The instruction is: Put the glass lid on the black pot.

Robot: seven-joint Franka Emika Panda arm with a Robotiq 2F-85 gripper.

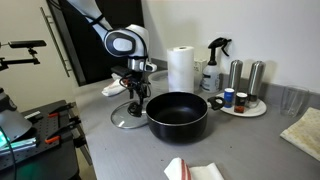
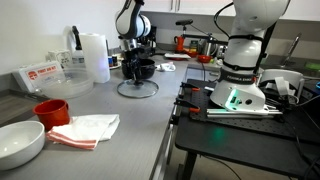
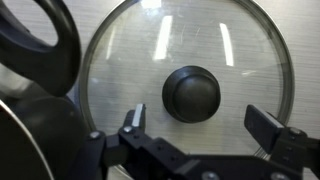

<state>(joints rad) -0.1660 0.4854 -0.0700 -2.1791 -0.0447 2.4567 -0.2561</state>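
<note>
My gripper will next grab the glass lid by its dark middle knob (image 1: 134, 108), so the lid's rim stays free to sit on the black pot (image 1: 178, 113).
The glass lid (image 1: 128, 117) lies flat on the grey counter beside the black pot (image 1: 178, 113). It also shows in an exterior view (image 2: 138, 89) and fills the wrist view (image 3: 185, 85), with its dark knob (image 3: 191, 93) in the middle. The black pot appears behind the lid in an exterior view (image 2: 143, 68) and at the left edge of the wrist view (image 3: 30, 130). My gripper (image 1: 135, 97) hangs just above the lid, pointing down. In the wrist view the gripper (image 3: 200, 120) is open, its fingers on either side of the knob and a little short of it.
A paper towel roll (image 1: 180, 68), a spray bottle (image 1: 213, 62) and a round tray of shakers (image 1: 243, 106) stand behind the pot. A red cup (image 2: 52, 110), a white bowl (image 2: 20, 142) and a cloth (image 2: 88, 128) lie nearer the counter's front. A black cart (image 2: 235, 125) stands alongside.
</note>
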